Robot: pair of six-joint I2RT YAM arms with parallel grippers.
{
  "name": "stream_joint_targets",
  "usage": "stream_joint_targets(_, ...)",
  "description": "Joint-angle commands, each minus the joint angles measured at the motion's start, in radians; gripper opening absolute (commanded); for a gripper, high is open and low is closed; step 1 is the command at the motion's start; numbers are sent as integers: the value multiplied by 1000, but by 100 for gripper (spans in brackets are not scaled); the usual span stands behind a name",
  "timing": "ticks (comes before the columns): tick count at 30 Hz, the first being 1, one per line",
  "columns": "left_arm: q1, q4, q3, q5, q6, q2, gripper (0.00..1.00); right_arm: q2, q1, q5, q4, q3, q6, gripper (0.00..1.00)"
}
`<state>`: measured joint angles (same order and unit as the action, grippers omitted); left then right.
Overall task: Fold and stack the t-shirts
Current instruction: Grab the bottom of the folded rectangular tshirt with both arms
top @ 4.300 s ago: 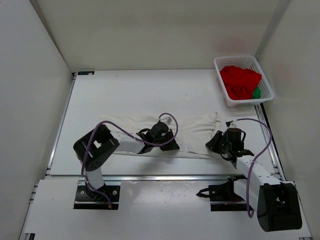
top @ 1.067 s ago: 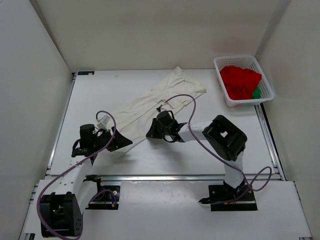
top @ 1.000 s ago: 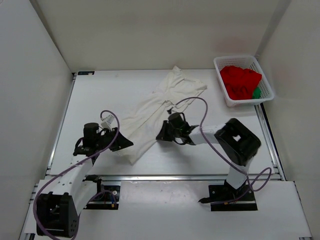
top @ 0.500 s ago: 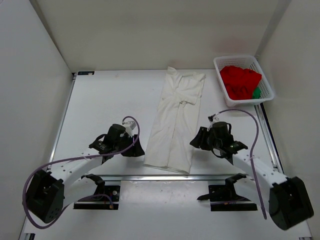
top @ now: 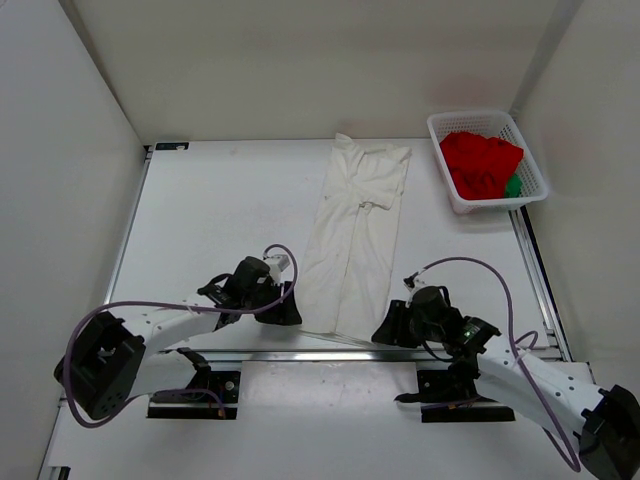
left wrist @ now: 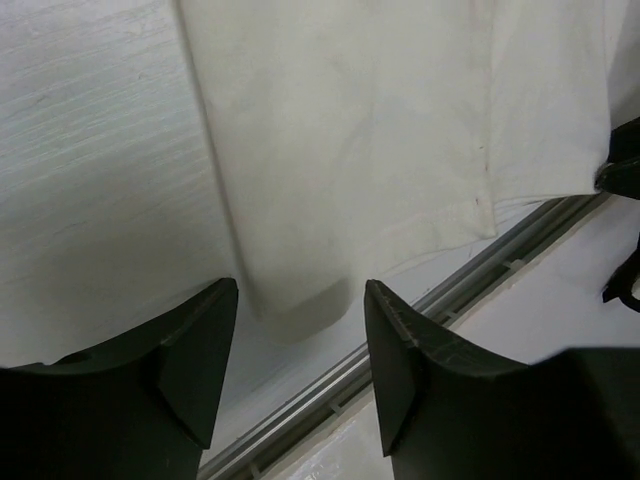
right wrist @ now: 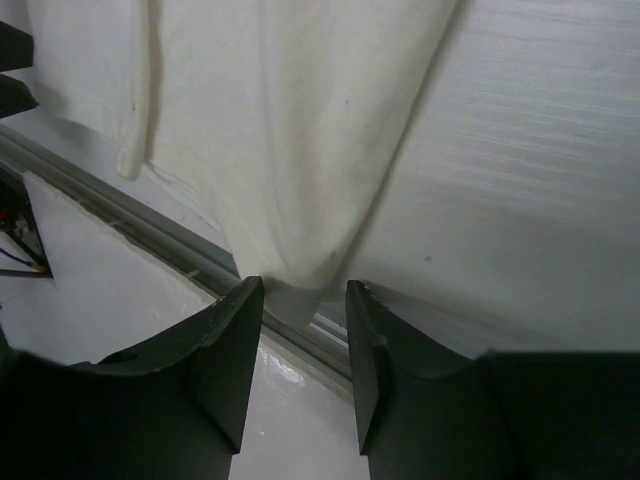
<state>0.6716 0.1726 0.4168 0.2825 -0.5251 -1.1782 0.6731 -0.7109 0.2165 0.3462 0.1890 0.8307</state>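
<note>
The t-shirt hem's corner (top: 375,337) reaches in past my fingers and closing would catch it, so it is time for my right gripper to close on the corner now.
The cream-white t-shirt (top: 355,240) lies folded into a long narrow strip, running from the far middle of the table down to its near edge. My left gripper (top: 290,312) sits at the strip's near left corner and is open. In the left wrist view that corner (left wrist: 300,295) lies loose between its fingers (left wrist: 190,370). My right gripper (top: 383,332) is open at the near right corner, where the cloth (right wrist: 290,250) droops between its fingers (right wrist: 380,370). The red t-shirt (top: 480,160) and the green t-shirt (top: 513,186) lie crumpled in the basket.
A white mesh basket (top: 437,128) stands at the far right corner. A metal rail (top: 250,353) runs along the table's near edge, right under the shirt's hem. White walls enclose the table on three sides.
The shirt swung from a diagonal lie to straight lengthwise. Both grippers came to the near edge, and their jaws have opened off the cloth.
</note>
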Motion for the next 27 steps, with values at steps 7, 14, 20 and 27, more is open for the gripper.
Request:
stream_joint_targets(7,45,-30,3,66,-22,-63,32,-3,14,66,-165,-59,80,9)
stream_joint_targets(14,48,72,-27,75,-45,56,0,-75,-125,37,-57,-33,149,0)
stream_joint_targets(20,3,332,11,112,-76,300,0,-187,-366,-78,65,33,335,0)
stream_joint_targets(27,-90,294,152,144,-76,263,0,-173,-100,13,62,127,124,0)
